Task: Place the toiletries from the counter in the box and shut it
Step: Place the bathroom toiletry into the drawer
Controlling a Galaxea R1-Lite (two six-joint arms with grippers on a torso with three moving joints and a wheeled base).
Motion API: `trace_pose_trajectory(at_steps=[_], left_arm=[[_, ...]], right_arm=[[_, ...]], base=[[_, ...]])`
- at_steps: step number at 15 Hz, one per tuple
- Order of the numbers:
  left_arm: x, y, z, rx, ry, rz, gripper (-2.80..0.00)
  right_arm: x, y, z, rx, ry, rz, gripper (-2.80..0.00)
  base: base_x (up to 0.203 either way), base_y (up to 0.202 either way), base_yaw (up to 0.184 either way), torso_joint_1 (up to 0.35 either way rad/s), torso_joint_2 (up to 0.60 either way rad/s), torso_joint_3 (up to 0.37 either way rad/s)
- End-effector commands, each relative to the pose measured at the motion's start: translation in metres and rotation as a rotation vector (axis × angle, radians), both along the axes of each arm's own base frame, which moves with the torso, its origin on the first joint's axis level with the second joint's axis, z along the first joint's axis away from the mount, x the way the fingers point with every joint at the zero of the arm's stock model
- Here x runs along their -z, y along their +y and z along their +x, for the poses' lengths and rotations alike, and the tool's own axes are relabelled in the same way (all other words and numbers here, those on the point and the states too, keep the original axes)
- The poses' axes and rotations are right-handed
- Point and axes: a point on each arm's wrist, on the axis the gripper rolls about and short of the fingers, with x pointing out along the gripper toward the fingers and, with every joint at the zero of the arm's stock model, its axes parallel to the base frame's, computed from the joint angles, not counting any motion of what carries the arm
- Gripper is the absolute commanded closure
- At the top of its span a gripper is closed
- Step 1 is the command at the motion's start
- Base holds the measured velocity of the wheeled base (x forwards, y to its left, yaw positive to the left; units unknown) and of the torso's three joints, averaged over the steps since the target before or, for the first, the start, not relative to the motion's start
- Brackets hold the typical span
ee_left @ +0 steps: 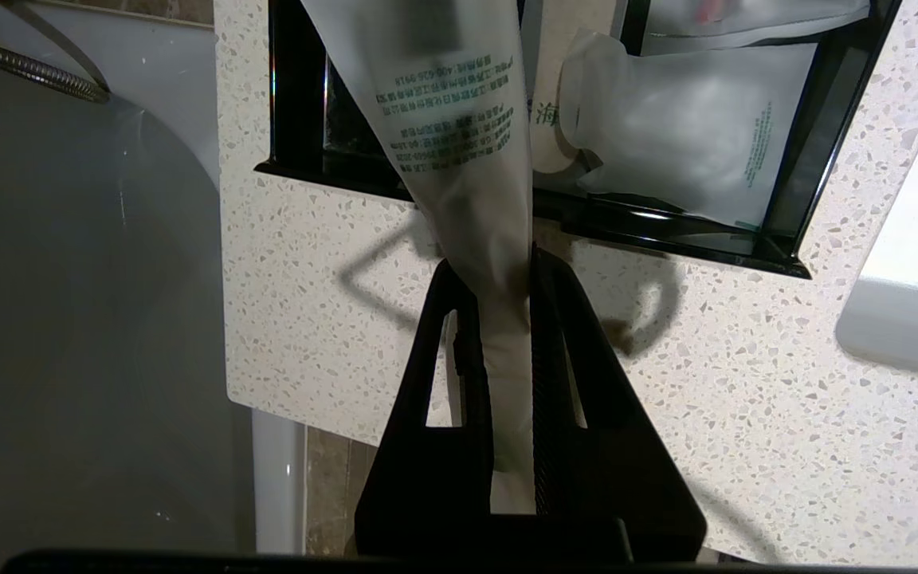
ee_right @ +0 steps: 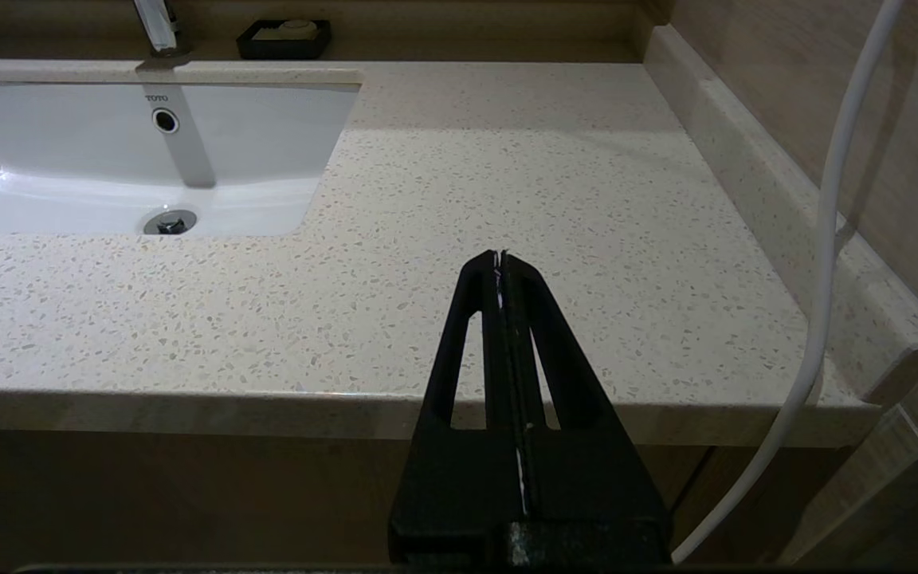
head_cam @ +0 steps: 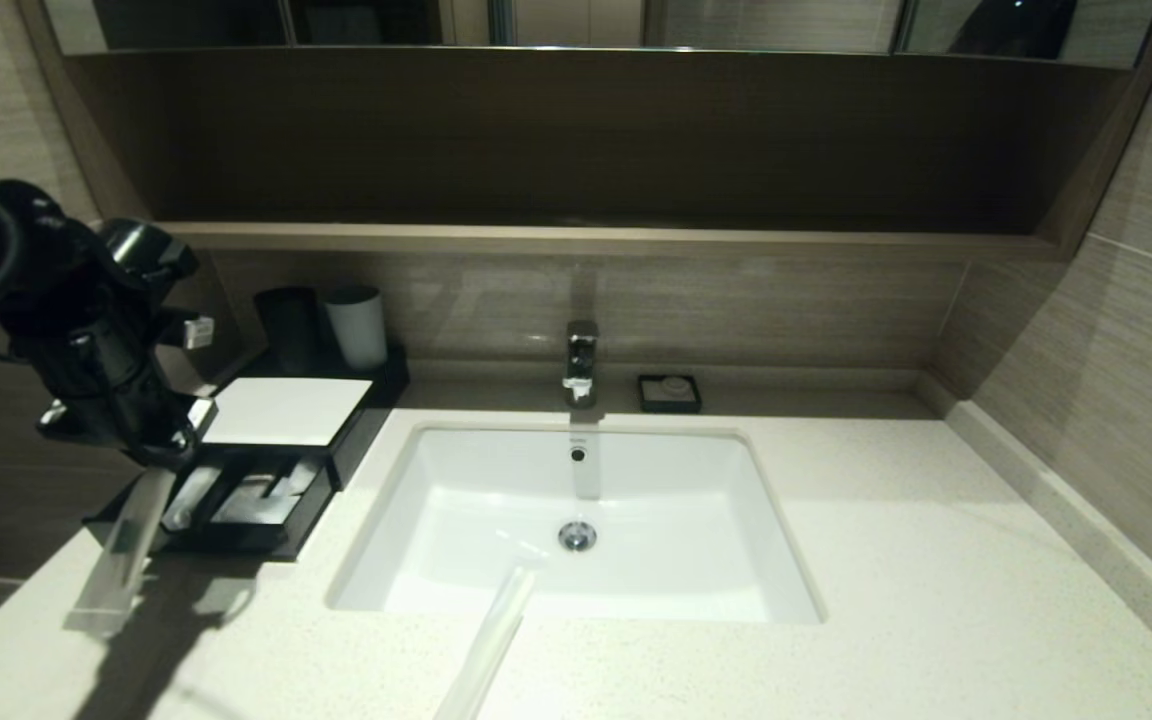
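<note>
The left gripper should stay closed on the long packet [ee_left: 456, 134] and needs to lower about 5 cm and move about 4 cm toward the drawer before letting go, as the left wrist view shows it high, with the fingers short of the drawer's front edge.
My left gripper [head_cam: 158, 462] is shut on the middle part of a long whitish packet [head_cam: 121, 545], one end of which hangs down from it above the counter [head_cam: 886, 560], at the front left of the box. In the left wrist view the gripper [ee_left: 499, 267] pinches the packet [ee_left: 459, 159], which shows small printed text. The black box [head_cam: 361, 425] has a white top panel [head_cam: 286, 410], and its drawer [head_cam: 236, 545] is pulled open. Whitish packets [ee_left: 682, 135] lie inside the drawer. The counter is bare at the sink's front edge. My right gripper [ee_right: 500, 257] is shut and empty.
A dark cup [head_cam: 286, 325] and a pale cup [head_cam: 356, 325] stand behind the box. A faucet [head_cam: 581, 360] and a small black soap dish [head_cam: 669, 392] sit behind the white sink [head_cam: 696, 560]. A white cable [ee_right: 825, 239] hangs beside my right gripper.
</note>
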Motion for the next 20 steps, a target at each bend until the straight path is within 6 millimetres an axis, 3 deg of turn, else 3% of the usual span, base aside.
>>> trace_pose_trajectory(at_steps=[1, 4, 8, 14, 20], left_arm=[[0.000, 0.001, 0.007, -0.002, 0.017, 0.000, 0.00], [-0.011, 0.002, 0.012, -0.001, 0.044, -0.002, 0.00], [0.006, 0.003, 0.023, -0.009, 0.121, -0.002, 0.00], [0.018, 0.006, 0.031, -0.013, 0.138, -0.002, 0.00], [0.032, 0.023, 0.044, -0.014, 0.130, 0.009, 0.00]], right_arm=[[0.000, 0.000, 0.000, 0.000, 0.000, 0.000, 0.00], [0.000, 0.000, 0.000, 0.000, 0.000, 0.000, 0.00], [0.000, 0.000, 0.000, 0.000, 0.000, 0.000, 0.00], [0.000, 0.000, 0.000, 0.000, 0.000, 0.000, 0.00], [0.000, 0.000, 0.000, 0.000, 0.000, 0.000, 0.00]], base=[[0.000, 0.000, 0.000, 0.000, 0.00, 0.000], [0.000, 0.000, 0.000, 0.000, 0.00, 0.000], [0.000, 0.000, 0.000, 0.000, 0.00, 0.000], [0.000, 0.000, 0.000, 0.000, 0.00, 0.000], [0.000, 0.000, 0.000, 0.000, 0.00, 0.000]])
